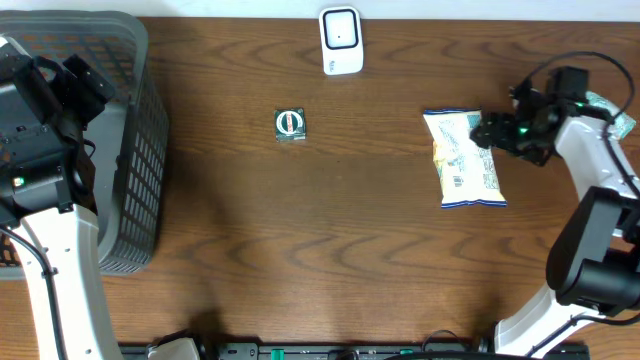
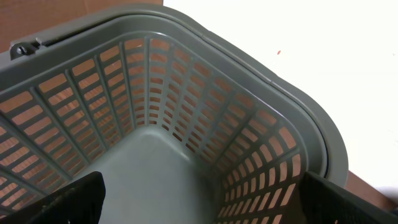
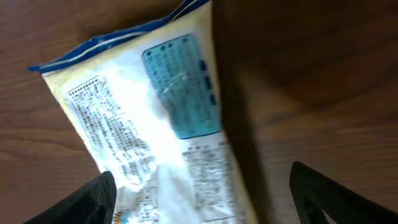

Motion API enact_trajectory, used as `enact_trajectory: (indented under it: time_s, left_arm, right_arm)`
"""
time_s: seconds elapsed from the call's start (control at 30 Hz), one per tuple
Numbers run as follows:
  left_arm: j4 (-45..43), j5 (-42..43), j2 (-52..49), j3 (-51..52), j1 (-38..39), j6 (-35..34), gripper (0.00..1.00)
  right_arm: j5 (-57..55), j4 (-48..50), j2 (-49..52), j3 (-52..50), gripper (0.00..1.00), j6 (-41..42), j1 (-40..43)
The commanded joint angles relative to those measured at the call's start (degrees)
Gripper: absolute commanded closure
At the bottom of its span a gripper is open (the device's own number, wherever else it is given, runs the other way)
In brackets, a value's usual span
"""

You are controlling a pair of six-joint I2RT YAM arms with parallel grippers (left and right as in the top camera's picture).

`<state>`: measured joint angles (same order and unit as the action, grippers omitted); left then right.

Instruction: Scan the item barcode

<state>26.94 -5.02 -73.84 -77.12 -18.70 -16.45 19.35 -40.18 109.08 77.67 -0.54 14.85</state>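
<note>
I need to turn the white bag over to scan the barcode, so my right gripper should next grab the bag's body by the long sides and leave the blue ends free.
A white and yellow detergent bag with blue ends lies flat on the wooden table at the right, its printed back side up. My right gripper hovers at the bag's far right corner, open. In the right wrist view the gripper has its fingers wide apart, with the bag's near end lying between them. I cannot make out a barcode. A white scanner stands at the table's back edge. My left gripper is open over the grey basket and holds nothing.
The grey plastic basket stands at the left; its slatted wall fills the left wrist view. A small green and white packet lies near the table's middle. Another packet peeks out behind the right arm.
</note>
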Motion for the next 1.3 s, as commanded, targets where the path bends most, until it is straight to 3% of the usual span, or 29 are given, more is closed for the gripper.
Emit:
enact_trajectory:
  time_s: [0.0,0.27,0.33,0.43,0.5,0.8,1.0,1.27]
  left_arm:
    - [0.0,-0.1,-0.2,-0.9,-0.3,0.6,0.02]
    - [0.0,-0.1,-0.2,-0.9,-0.3,0.6,0.02]
    - [0.0,-0.1,-0.2,-0.9,-0.3,0.6,0.02]
    - [0.0,-0.1,-0.2,-0.9,-0.3,0.6,0.02]
    - [0.0,-0.1,-0.2,-0.9,-0.3,0.6,0.03]
    - [0.0,-0.1,-0.2,-0.9,-0.3,0.6,0.02]
    - [0.0,-0.1,-0.2,-0.9,-0.3,0.6,0.02]
    - [0.0,-0.1,-0.2,-0.9,-0.3,0.6,0.02]
  right_arm:
    - [3.3,0.5,0.6,-1.9,0.16,-3.0,1.3]
    - [5.3,1.2,7.1,-3.7,0.16,-3.0,0.7]
    - [6.6,1.2,9.2,-3.7,0.28,-3.0,0.5]
    - [9.2,1.1,11.3,-3.7,0.63,-3.0,0.4]
    - [10.2,1.1,11.8,-3.7,0.96,-2.7,0.4]
    - [10.7,1.2,7.5,-1.6,0.99,1.2,-0.2]
    - [-14.1,0.7,-1.8,-1.2,0.99,6.3,-7.9]
    - [-71.4,0.1,-5.2,-1.2,0.99,9.4,-29.4]
